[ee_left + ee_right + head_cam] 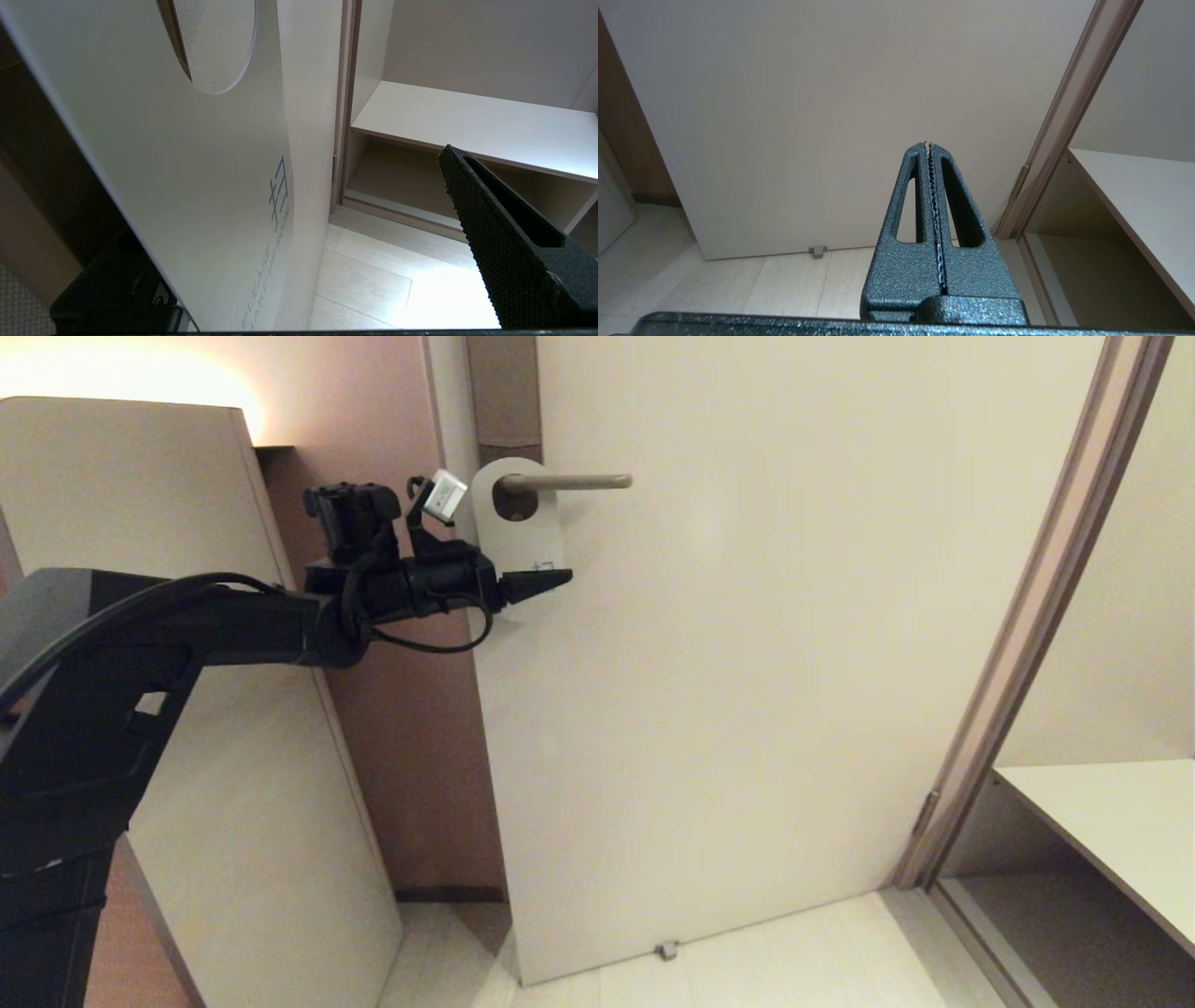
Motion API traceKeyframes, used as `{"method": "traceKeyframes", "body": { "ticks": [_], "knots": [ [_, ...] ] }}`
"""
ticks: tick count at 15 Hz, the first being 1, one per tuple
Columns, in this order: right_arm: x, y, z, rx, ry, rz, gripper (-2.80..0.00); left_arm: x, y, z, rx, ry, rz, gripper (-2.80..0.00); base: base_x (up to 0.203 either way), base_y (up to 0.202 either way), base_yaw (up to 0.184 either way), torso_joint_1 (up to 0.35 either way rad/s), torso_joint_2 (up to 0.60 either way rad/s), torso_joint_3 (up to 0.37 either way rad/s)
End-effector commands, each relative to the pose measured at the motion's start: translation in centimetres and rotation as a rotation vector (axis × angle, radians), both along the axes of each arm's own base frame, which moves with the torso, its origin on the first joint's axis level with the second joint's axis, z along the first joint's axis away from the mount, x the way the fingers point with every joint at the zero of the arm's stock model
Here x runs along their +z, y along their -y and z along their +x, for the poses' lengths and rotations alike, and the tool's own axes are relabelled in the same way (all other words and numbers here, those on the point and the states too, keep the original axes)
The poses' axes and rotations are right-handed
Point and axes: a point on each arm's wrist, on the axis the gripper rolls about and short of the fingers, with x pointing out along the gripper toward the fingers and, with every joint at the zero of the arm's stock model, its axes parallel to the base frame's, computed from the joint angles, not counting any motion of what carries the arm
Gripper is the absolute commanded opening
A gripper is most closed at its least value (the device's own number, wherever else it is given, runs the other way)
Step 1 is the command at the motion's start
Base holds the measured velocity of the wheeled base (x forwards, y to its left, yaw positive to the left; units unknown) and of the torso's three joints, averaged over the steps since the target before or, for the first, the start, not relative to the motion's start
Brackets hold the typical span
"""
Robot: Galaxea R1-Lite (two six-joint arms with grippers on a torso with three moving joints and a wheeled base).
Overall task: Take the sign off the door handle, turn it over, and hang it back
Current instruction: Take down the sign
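Note:
It is time for my left gripper to close on the sign: my fingers are on both sides of its lower end (518,555), and the front finger reaches past the printed lettering.
The sign (518,537) hangs by its oval hole on the door handle (579,482), a slim grey lever on the door. Its white side faces out, and the left wrist view reads "PLEASE MAKE UP ROOM" on the sign (187,163). My left gripper (551,581) is at the sign's lower end, open wide. One of its fingers (504,242) stands well clear in front of the white face, and the other is mostly hidden behind the sign. My right gripper (927,144) is shut on nothing, low in front of the door and outside the head view.
The cream door (747,709) fills the middle, with a small stop (666,949) at its foot. A door frame (1027,616) and a pale shelf (1102,812) lie to the right. A tall white panel (140,523) stands on the left beside my left arm.

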Motion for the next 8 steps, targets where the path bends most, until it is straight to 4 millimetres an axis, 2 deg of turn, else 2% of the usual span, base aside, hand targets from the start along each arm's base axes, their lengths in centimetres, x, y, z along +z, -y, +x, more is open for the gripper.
{"method": "traceKeyframes", "body": {
  "ticks": [1, 2, 3, 8],
  "knots": [
    [0.01, 0.0, 0.01, 0.001, -0.001, 0.0, -2.8, -0.06, 0.04, 0.05, -0.006, 0.001, 0.0, 0.0, 0.0, 0.0, 0.0, 0.0, 0.0, 0.0],
    [0.01, 0.0, 0.01, 0.001, -0.001, 0.0, -2.8, -0.02, 0.03, 0.03, -0.006, 0.003, -0.001, 0.0, 0.0, 0.0, 0.0, 0.0, 0.0, 0.0],
    [0.01, 0.0, 0.01, 0.001, -0.001, 0.0, -2.8, -0.02, 0.04, 0.06, -0.006, 0.004, -0.001, -2.8, 0.0, 0.0, 0.0, 0.0, 0.0, 0.0],
    [0.01, 0.0, 0.01, 0.001, -0.001, 0.0, -2.8, 0.29, -0.2, -0.01, -0.002, 0.011, -0.002, -2.8, 0.0, 0.0, 0.0, 0.0, 0.0, 0.0]
  ]
}}
